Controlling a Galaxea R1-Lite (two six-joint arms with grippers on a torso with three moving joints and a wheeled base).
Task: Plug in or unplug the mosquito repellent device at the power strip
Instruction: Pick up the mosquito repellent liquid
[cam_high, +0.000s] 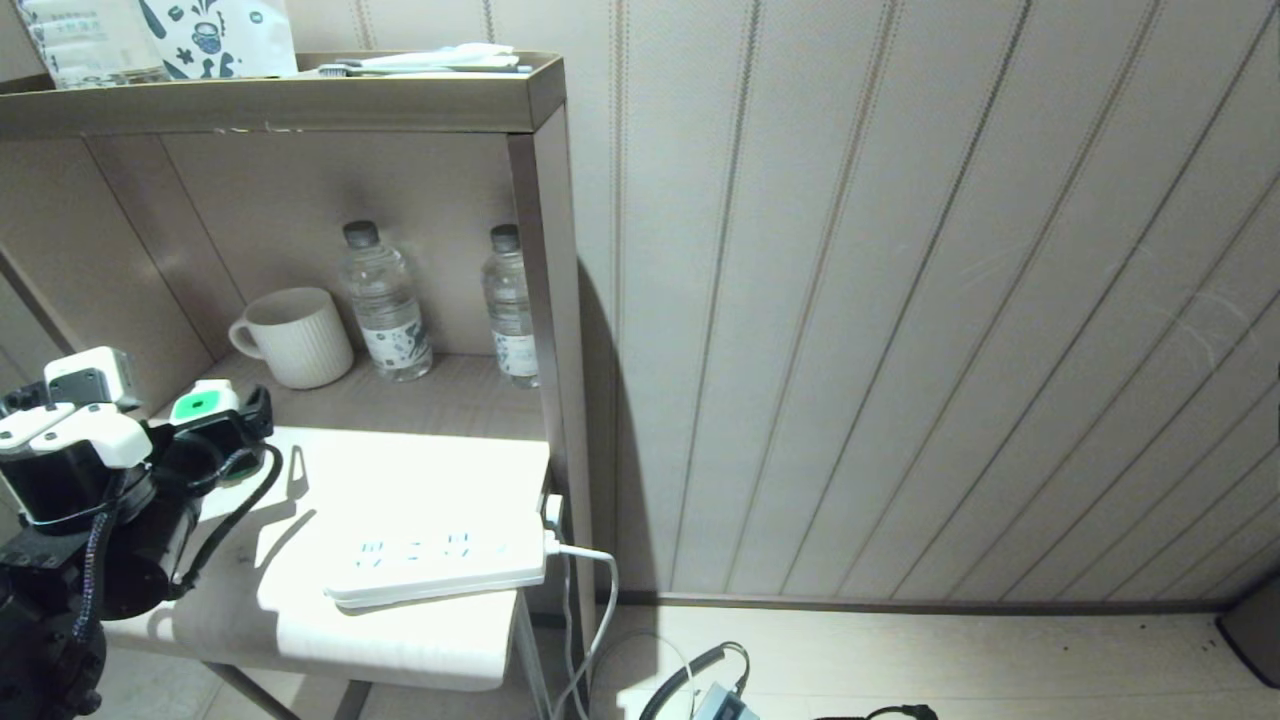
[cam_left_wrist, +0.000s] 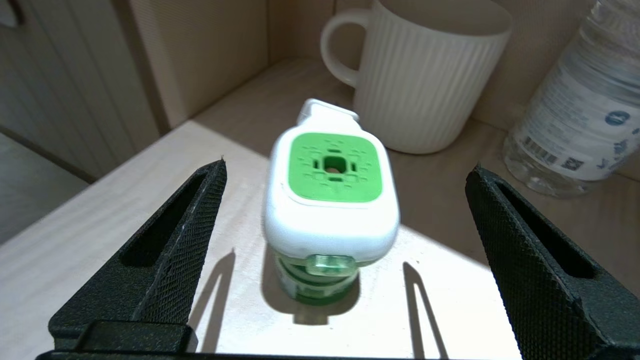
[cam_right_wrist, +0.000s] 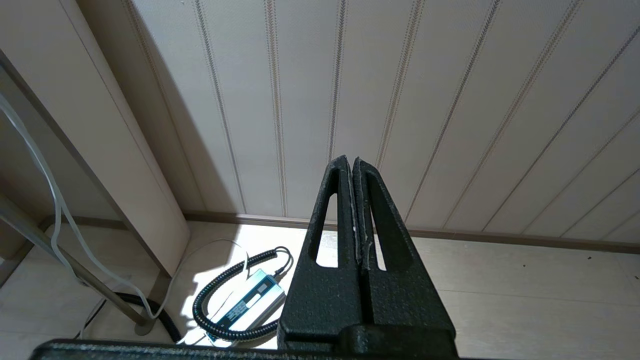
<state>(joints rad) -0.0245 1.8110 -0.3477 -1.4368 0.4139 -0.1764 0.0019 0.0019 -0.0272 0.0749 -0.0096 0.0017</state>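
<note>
The device has its white head (cam_high: 202, 403) (cam_left_wrist: 331, 222) too far out toward the fingertips, so my left gripper moves forward next before it closes on the mosquito repellent device.
The mosquito repellent device (cam_high: 205, 405) (cam_left_wrist: 332, 200), a white head with a green centre over a green bottle, stands upright on the pale table (cam_high: 400, 640) near its back left. My left gripper (cam_high: 215, 430) (cam_left_wrist: 348, 164) is open wide, one finger on each side of the device with clear gaps. The power strip (cam_high: 440, 560) lies flat at the table's front right with nothing plugged into its sockets. Its white cord (cam_high: 590, 560) drops off the right edge. My right gripper (cam_right_wrist: 352, 160) is shut on nothing, low beside the table and facing the wall; it does not show in the head view.
A ribbed white mug (cam_high: 300, 338) (cam_left_wrist: 425, 75) stands just behind the device. Two clear water bottles (cam_high: 385, 300) (cam_high: 510, 305) stand further back under a shelf (cam_high: 280, 105). A shelf post (cam_high: 560, 350) bounds the table's right side. A power adapter with coiled cable (cam_right_wrist: 245, 300) lies on the floor.
</note>
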